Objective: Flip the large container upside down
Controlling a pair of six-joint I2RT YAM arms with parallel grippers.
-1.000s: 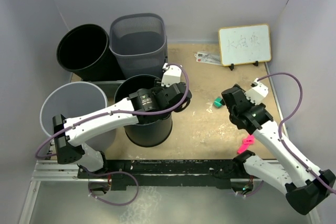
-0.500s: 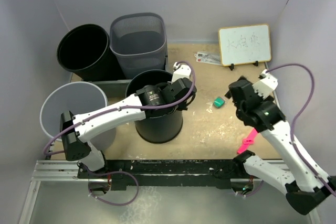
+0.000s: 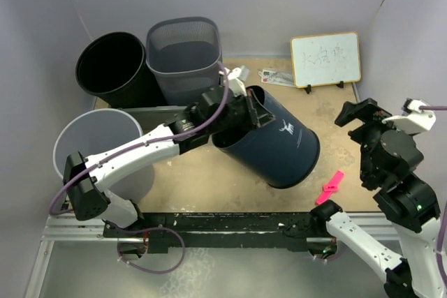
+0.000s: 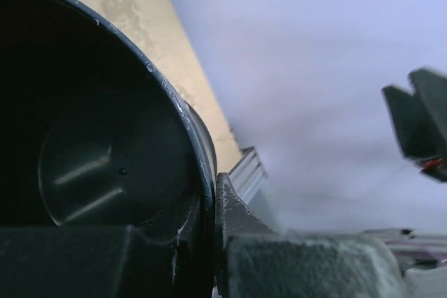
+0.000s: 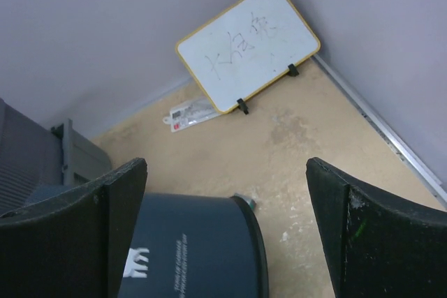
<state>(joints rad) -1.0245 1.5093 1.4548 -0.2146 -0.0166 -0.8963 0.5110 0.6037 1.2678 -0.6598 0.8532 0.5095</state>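
My right gripper is to turn the large container (image 3: 279, 143) upside down, so it should grab its bottom edge (image 3: 317, 150) next. The container's open rim then stays free to turn underneath.
The large container (image 3: 279, 143), a dark navy bin with a white logo, is tipped over on its side, its base end pointing to the near right. My left gripper (image 3: 246, 111) is shut on its rim at the far-left end. In the left wrist view the rim passes between the gripper's (image 4: 213, 190) jaws, and the container's (image 4: 105, 165) dark inside and round bottom show. My right gripper (image 3: 360, 118) hangs open at the right, apart from the container. In the right wrist view the gripper (image 5: 225, 172) stands above the container's (image 5: 188, 249) side with nothing between the fingers.
A black round bin (image 3: 112, 68) and a grey mesh bin (image 3: 183, 50) stand at the back left. A pale grey bin (image 3: 98, 146) stands at the near left. A whiteboard (image 3: 325, 58) leans at the back right, a card (image 3: 276, 77) beside it. A pink object (image 3: 330, 188) lies at the near right.
My left gripper, closed on the rim, swung the container from upright onto its side, its base toward the right. My right arm pulled back to the right and rose.
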